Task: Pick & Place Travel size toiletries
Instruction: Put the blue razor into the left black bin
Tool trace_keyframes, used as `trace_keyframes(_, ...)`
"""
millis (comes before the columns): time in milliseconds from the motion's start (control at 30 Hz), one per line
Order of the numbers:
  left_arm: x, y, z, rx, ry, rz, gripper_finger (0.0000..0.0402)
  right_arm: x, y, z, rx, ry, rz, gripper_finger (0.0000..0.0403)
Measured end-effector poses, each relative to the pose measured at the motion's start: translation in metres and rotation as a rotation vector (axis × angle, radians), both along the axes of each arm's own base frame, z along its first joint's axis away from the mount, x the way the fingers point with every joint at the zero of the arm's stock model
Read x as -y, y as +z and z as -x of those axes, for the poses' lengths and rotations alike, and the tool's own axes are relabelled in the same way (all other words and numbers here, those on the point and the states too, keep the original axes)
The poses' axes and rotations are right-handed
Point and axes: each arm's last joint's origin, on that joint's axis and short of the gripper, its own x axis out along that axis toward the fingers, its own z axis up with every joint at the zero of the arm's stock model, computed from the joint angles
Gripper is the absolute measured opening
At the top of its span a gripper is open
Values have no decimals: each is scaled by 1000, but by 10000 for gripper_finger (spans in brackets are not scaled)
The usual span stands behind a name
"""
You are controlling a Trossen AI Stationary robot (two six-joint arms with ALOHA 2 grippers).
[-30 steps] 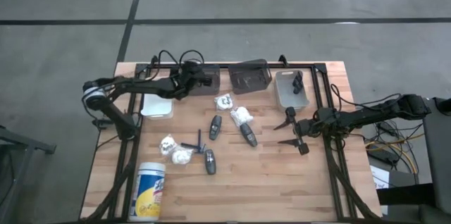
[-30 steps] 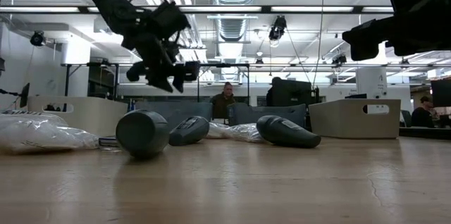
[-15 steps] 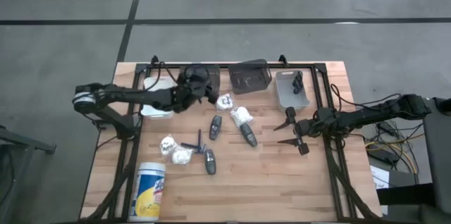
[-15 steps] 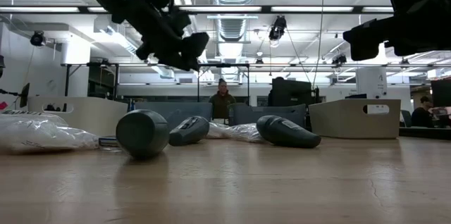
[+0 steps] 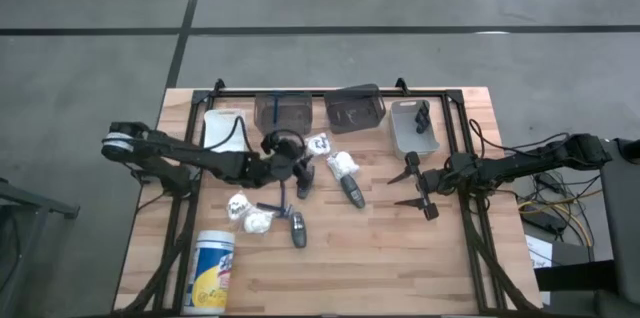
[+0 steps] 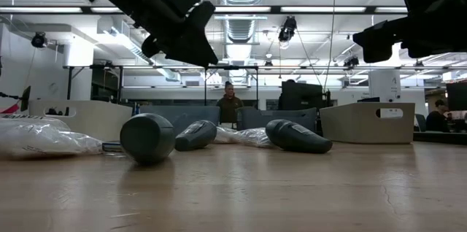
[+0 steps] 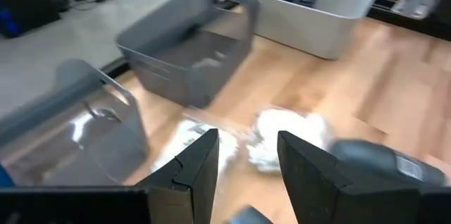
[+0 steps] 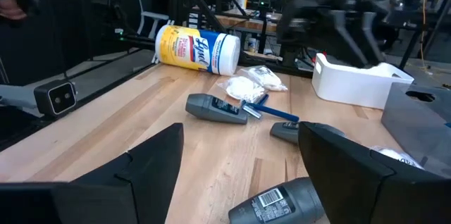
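I should pick up the blue razor by its handle with my left gripper next. Then it can go into the clear bin (image 5: 284,113).
The travel size toiletries lie loose mid-table. There are dark grey tubes (image 5: 305,180) (image 5: 352,190) (image 5: 297,228), white packets (image 5: 343,164) (image 5: 238,205) and thin blue sticks (image 5: 282,201). My left gripper (image 5: 298,161) hangs open and empty above the table, over the far part of this group. Between its fingers the left wrist view shows a white packet (image 7: 289,132), with a tube (image 7: 380,164) beside it. My right gripper (image 5: 400,188) stands open at the table's right, pointing level at the group. A tube (image 8: 282,199) lies just ahead of it.
Along the far edge stand a white bin (image 5: 222,130), a clear bin (image 5: 282,110), a dark grey bin (image 5: 355,108) and a light grey bin (image 5: 413,128) holding black pieces. A white canister (image 5: 212,270) lies at the near left. Bare wood lies at the near right.
My left gripper has swung from above the bins at the far edge toward the table's near side. It now hangs over the middle group of toiletries and has turned as it went. Its fingers have stayed apart. The toiletries have not moved.
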Motion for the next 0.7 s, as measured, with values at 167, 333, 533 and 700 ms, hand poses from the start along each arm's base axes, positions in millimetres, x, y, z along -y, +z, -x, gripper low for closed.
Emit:
trace_keyframes(167, 20, -3, 3, -30, -81, 19, 151, 0, 0, 0, 0, 0, 0, 293)
trace_keyframes(333, 33, -8, 4, -100, -284, 101, 151, 0, 0, 0, 0, 1, -1, 309)
trace_keyframes(533, 40, -15, 8, -127, -389, 420, 151, 0, 0, 0, 0, 0, -2, 328)
trace_keyframes(700, 43, -25, 18, -234, -338, 687, 151, 0, 0, 0, 0, 0, -1, 344)
